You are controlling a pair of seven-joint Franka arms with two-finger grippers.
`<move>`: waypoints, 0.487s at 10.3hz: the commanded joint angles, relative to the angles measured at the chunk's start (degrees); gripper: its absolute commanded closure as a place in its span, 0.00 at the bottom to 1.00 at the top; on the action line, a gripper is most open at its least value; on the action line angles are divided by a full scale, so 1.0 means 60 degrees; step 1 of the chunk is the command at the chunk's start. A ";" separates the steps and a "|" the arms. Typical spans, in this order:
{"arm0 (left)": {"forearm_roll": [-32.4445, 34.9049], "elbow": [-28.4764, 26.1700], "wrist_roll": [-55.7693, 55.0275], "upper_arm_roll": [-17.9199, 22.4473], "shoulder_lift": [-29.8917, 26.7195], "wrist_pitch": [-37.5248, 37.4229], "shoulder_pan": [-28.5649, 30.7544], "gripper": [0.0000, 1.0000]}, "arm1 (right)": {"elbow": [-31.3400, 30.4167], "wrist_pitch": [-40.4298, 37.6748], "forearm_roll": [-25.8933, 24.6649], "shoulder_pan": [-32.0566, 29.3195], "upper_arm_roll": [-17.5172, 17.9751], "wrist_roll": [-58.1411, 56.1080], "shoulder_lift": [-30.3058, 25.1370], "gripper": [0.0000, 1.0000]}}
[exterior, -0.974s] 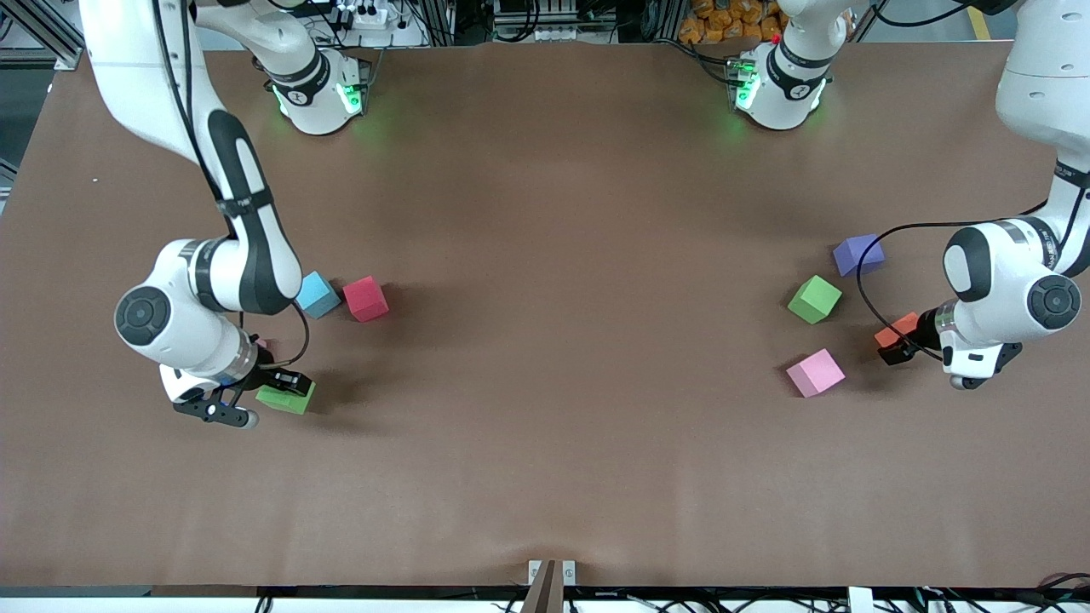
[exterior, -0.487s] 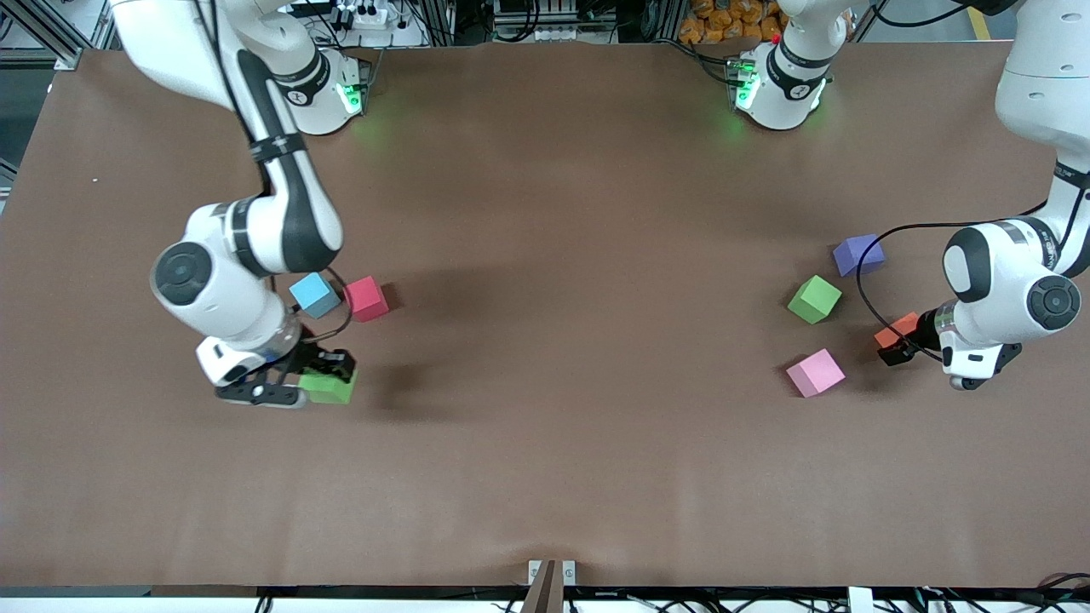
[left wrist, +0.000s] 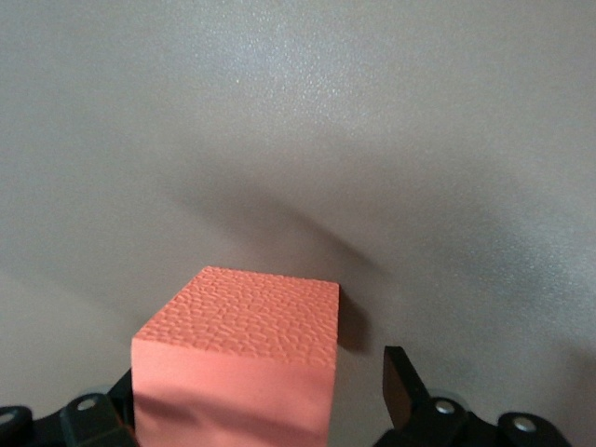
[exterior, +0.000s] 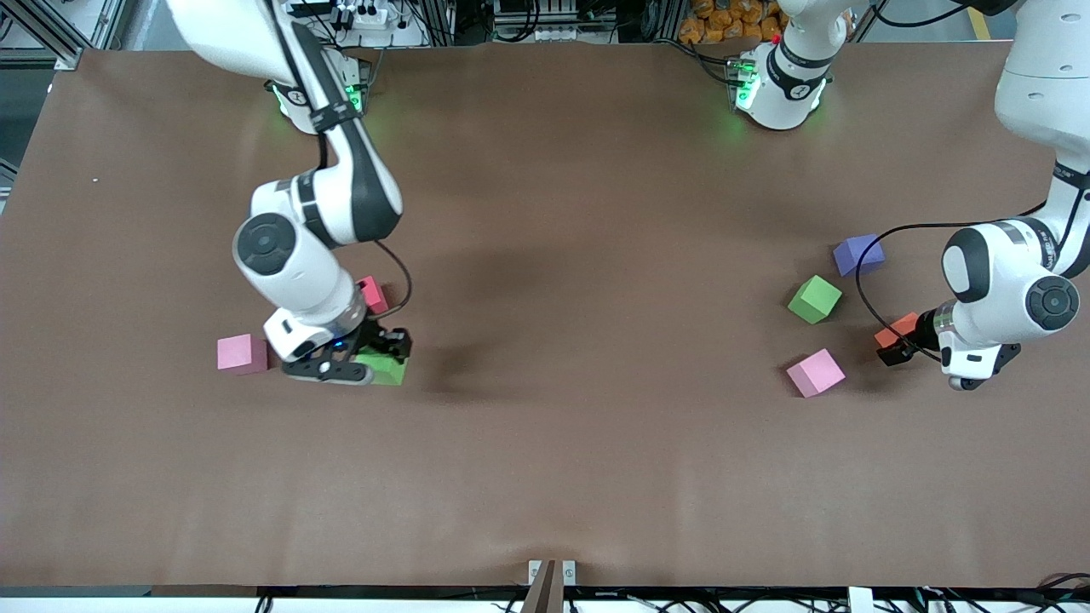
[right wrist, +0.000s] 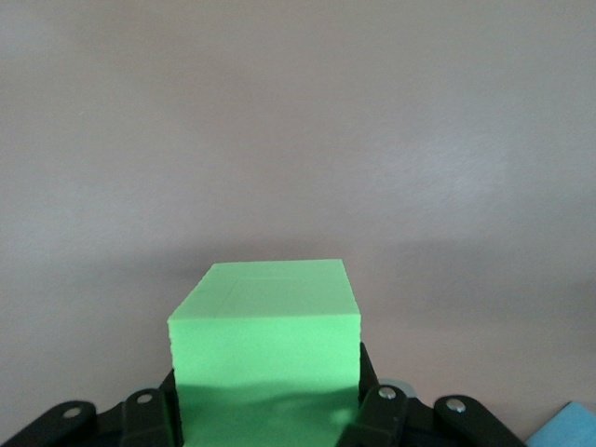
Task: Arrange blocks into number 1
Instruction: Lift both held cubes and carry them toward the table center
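My left gripper would hold the orange block now: both fingers reach down past its opposite sides, level with the block's smooth side. I need to close.
My right gripper is shut on a bright green block, its fingers pressed against two sides of the block, high above the table. A red block lies close by, half hidden by the right arm, and a pink block sits toward the right arm's end. A light blue block shows only as a corner. My left gripper stands open around an orange block; a gap shows between that block and one finger.
Toward the left arm's end lie a purple block, a lighter green block and a second pink block, spaced apart near the left gripper. The brown table stretches wide between the two groups.
The right arm has carried the green block toward the table's middle, past the red block. The pink block behind it is now uncovered and the light blue one covered. The left arm has not moved.
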 commanded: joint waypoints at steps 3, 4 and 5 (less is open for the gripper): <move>0.0813 0.0077 0.0088 0.0014 0.0071 0.0065 0.0010 1.00 | -0.0492 -0.0091 0.0063 0.2014 -0.0323 0.1717 -0.0228 0.35; 0.0814 0.0077 0.0074 0.0014 0.0056 0.0036 0.0010 1.00 | -0.0711 -0.0279 0.0078 0.2323 -0.0309 0.1836 -0.0257 0.35; 0.0814 0.0077 0.0074 0.0014 0.0013 0.0007 0.0025 1.00 | -0.1018 -0.0368 0.0078 0.2572 -0.0265 0.1837 -0.0432 0.35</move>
